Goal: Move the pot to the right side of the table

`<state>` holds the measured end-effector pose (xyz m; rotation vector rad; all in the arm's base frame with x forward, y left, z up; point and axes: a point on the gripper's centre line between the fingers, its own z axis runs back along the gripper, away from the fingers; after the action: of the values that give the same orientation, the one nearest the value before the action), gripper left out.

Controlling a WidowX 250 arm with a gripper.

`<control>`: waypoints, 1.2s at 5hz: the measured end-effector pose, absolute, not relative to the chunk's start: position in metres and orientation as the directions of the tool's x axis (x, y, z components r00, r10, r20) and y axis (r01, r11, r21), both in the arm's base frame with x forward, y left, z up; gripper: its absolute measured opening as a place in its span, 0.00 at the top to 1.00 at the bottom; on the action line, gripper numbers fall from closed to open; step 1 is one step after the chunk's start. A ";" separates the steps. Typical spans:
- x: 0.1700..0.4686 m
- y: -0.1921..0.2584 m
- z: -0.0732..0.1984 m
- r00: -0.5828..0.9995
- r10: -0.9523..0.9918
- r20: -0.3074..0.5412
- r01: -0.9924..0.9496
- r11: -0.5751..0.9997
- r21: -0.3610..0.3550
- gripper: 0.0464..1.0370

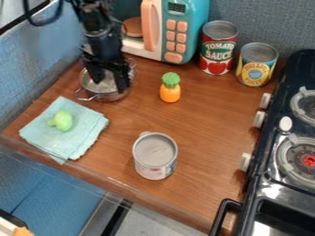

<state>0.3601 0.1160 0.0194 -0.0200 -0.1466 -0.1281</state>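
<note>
The gripper grabs the pot by its rim next, to move the pot (111,96) to the stove's side of the table.
My black gripper (109,79) hangs at the upper left of the table, right over the small silver pot (111,96). Its two fingers stand apart, their lower ends at or inside the pot's rim; whether they touch the metal I cannot tell. The pot sits upright on the brown wooden table (203,124), in front of the toy microwave's left side. One wire handle sticks out toward the lower left, and the gripper hides part of the pot's back and inside.
A toy microwave (188,32), a tomato sauce can (217,48) and a pineapple can (256,64) line the back. An orange toy (170,91) stands mid-table, a grey-topped can (155,156) nearer the front. Left lies a cloth (80,140) with a green toy (61,120); right is the stove (289,133).
</note>
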 end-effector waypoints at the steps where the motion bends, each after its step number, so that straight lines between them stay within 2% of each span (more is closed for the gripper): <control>1: 0.366 0.112 0.006 0.986 -0.120 0.112 0.124 0.992 -0.023 0.04; 2: 0.368 0.108 -0.008 0.989 -0.124 0.084 0.128 0.991 -0.037 0.10; 4: 0.369 0.108 -0.010 0.990 -0.121 0.078 0.124 0.992 -0.036 0.70; 5: 0.370 0.110 -0.010 0.990 -0.126 0.070 0.128 0.991 -0.028 0.89; 6: 0.372 0.110 -0.008 0.988 -0.136 0.073 0.139 0.990 -0.029 0.95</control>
<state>0.3721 0.1102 -0.0077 -0.0338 -0.0711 -0.1382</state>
